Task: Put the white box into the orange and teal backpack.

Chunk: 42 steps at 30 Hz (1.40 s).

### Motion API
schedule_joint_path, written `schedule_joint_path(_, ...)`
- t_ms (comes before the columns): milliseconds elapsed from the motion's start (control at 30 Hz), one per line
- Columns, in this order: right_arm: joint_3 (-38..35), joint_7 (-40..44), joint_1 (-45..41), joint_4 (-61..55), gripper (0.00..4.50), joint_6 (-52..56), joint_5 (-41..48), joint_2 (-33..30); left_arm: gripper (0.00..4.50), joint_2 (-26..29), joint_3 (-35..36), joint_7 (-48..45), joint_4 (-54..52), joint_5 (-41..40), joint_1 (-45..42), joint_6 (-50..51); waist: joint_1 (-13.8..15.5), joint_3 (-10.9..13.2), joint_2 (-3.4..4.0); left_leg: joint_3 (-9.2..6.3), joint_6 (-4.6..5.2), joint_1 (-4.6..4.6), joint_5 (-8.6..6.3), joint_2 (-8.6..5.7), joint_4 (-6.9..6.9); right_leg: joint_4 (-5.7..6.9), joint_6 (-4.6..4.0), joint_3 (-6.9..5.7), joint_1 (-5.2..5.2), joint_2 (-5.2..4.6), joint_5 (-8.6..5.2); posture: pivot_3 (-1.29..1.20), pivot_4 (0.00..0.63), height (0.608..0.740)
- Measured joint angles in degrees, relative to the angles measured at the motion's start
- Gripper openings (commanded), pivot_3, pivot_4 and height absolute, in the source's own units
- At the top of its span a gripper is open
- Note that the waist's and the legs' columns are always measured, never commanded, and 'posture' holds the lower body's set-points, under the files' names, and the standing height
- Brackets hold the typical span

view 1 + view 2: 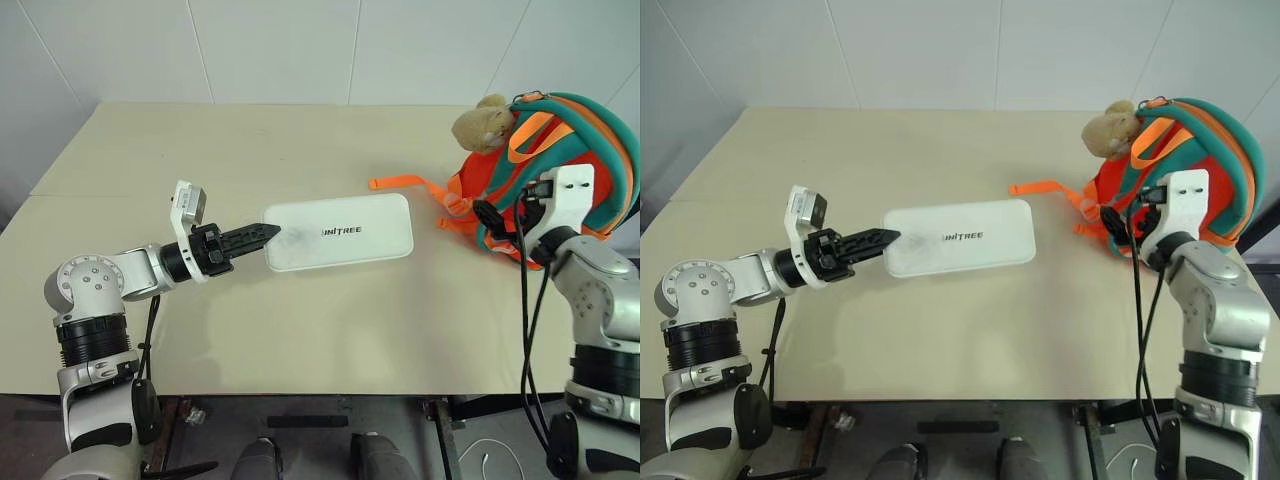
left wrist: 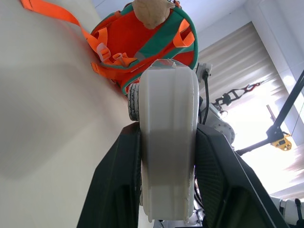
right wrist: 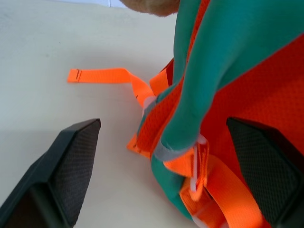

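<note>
The right gripper grabs the backpack by its padded teal strap (image 3: 194, 99) next, to hold the backpack steady for the white box.
The white box (image 1: 340, 232), flat with "UNITREE" lettering, lies lengthwise over the middle of the tan table (image 1: 250, 330). My left gripper (image 1: 268, 236) is shut on its left end, and in the left wrist view the box (image 2: 168, 142) sits clamped between both fingers. I cannot tell whether its far end rests on the table. The orange and teal backpack (image 1: 560, 150) stands at the right, straps facing me, with a tan plush toy (image 1: 482, 125) on top. My right gripper (image 1: 490, 216) is open right at the backpack's strap side, its fingers (image 3: 71, 166) spread on either side of the straps.
A loose orange webbing strap (image 1: 405, 183) trails from the backpack across the table toward the box's right end. A white wall rises behind the table's far edge. The table's near edge runs just in front of both arms.
</note>
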Motion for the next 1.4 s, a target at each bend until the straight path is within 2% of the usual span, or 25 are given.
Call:
schedule_joint_path(167, 1.8, -2.0, -6.9, 11.5, 4.5, -9.1, -2.5, 1.8, 1.25, -0.6, 0.9, 1.4, 0.0, -1.4, 0.0, 0.1, 0.0, 0.0, 0.0, 0.09, -0.12, -0.03, 0.06, 0.01, -0.05, -0.05, 0.0, 0.04, -0.07, -0.03, 0.0, 0.0, 0.15, 0.74)
schedule_joint_path(267, 2.3, -3.0, -9.0, 15.6, 3.88, -12.3, -3.7, 2.0, 1.25, -0.7, 2.2, 2.5, 0.0, -2.4, 0.0, 0.2, 0.0, 0.0, 0.0, 0.13, -0.2, -0.06, 0.11, 0.01, -0.07, -0.06, 0.0, 0.05, -0.09, -0.04, 0.0, 0.0, 0.15, 0.74)
schedule_joint_path(633, 4.2, 0.3, -12.4, 16.6, 0.16, -10.6, -2.3, 2.4, 1.25, -0.6, 7.0, 7.6, 0.3, -5.3, 0.5, -0.9, -0.4, 0.0, 0.0, 0.18, -0.24, -0.05, 0.13, 0.03, -0.06, -0.04, 0.01, 0.06, -0.12, -0.06, 0.0, 0.0, 0.15, 0.74)
schedule_joint_path(667, 4.5, 0.5, -12.8, 16.0, 0.0, -9.9, -2.0, 2.4, 1.25, -0.2, 7.5, 7.9, 0.8, -5.3, 0.4, -1.4, -0.6, 0.0, 0.0, 0.18, -0.26, -0.05, 0.14, 0.03, -0.06, -0.02, 0.01, 0.06, -0.14, -0.06, 0.0, 0.0, 0.15, 0.74)
schedule_joint_path(1067, 9.5, 7.5, -14.6, -0.1, 0.0, 2.4, 6.3, 2.6, 1.25, 9.6, 9.8, 7.2, 11.8, -4.5, -4.1, -7.1, -1.5, 0.0, 0.01, 0.24, -0.28, -0.08, 0.14, 0.08, -0.34, 0.04, 0.01, 0.05, -0.27, -0.05, 0.0, 0.0, 0.15, 0.74)
schedule_joint_path(1167, 11.2, 9.8, -14.6, -5.1, 0.0, 5.6, 9.2, 2.7, 1.25, 11.7, 9.9, 6.4, 14.9, -3.3, -4.6, -8.9, -1.4, 0.0, 0.01, 0.29, -0.28, -0.29, 0.15, 0.09, -0.4, 0.04, 0.01, 0.07, -0.56, -0.06, 0.0, 0.0, 0.15, 0.74)
schedule_joint_path(1267, 12.3, 11.7, -14.7, -9.8, 0.0, 8.6, 12.8, 2.7, 1.25, 13.7, 9.3, 5.1, 17.8, -1.9, -5.1, -10.8, -1.4, 0.0, 0.01, 0.28, -0.32, -0.95, 0.17, 0.1, -0.15, 0.31, 0.01, 0.06, -1.23, -0.06, -0.01, 0.0, 0.15, 0.74)
schedule_joint_path(1400, 13.6, 14.0, -14.7, -15.2, 0.0, 11.6, 17.3, 2.7, 1.25, 15.4, 8.0, 3.3, 20.5, 0.3, -6.5, -13.1, -1.3, 0.0, 0.01, 0.33, -0.31, -1.01, 0.17, 0.09, -0.08, 0.36, 0.01, 0.03, -1.29, -0.07, -0.01, 0.0, 0.15, 0.74)
